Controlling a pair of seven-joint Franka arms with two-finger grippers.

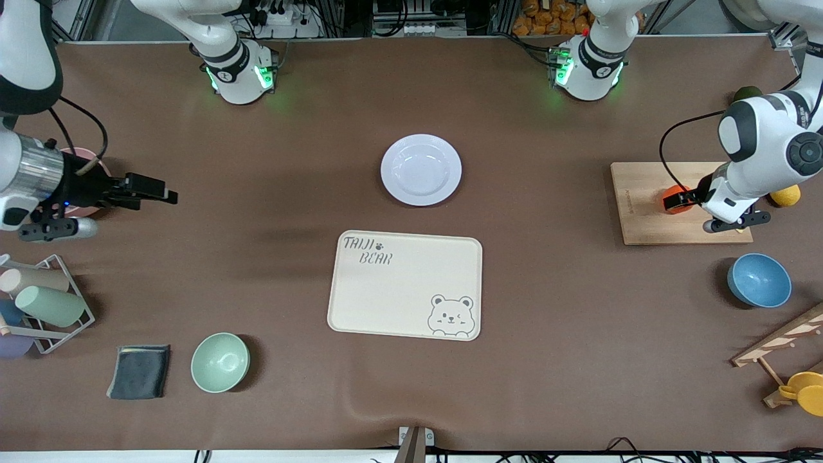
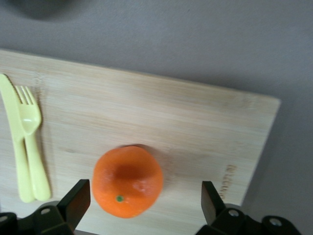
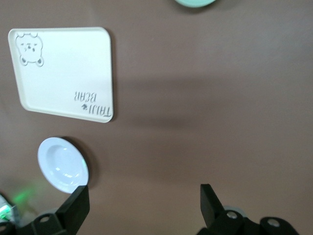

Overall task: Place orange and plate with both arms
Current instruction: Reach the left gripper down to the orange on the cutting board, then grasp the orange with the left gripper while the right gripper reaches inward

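Observation:
My left gripper's open fingers are still above the orange's sides, so it is too early to close on the orange (image 2: 127, 181). The gripper lowers farther first.
The orange (image 1: 676, 193) lies on a wooden cutting board (image 1: 643, 212) at the left arm's end of the table. My left gripper (image 1: 683, 199) is open and low over it. In the left wrist view the orange (image 2: 127, 181) sits between the two fingertips, close to one finger (image 2: 78, 198) and well apart from the other. The pale plate (image 1: 421, 170) rests empty on the table, farther from the front camera than the tray. It also shows in the right wrist view (image 3: 62, 164). My right gripper (image 1: 151, 190) is open and empty over bare table at the right arm's end, as the right wrist view (image 3: 144, 203) confirms.
A cream bear tray (image 1: 405, 285) lies mid-table. A mint bowl (image 1: 220, 362), a dark cloth (image 1: 139, 371) and a cup rack (image 1: 38, 302) are at the right arm's end. A blue bowl (image 1: 759, 280) and a lemon (image 1: 786, 195) are near the board, and a yellow fork (image 2: 27, 142) is on it.

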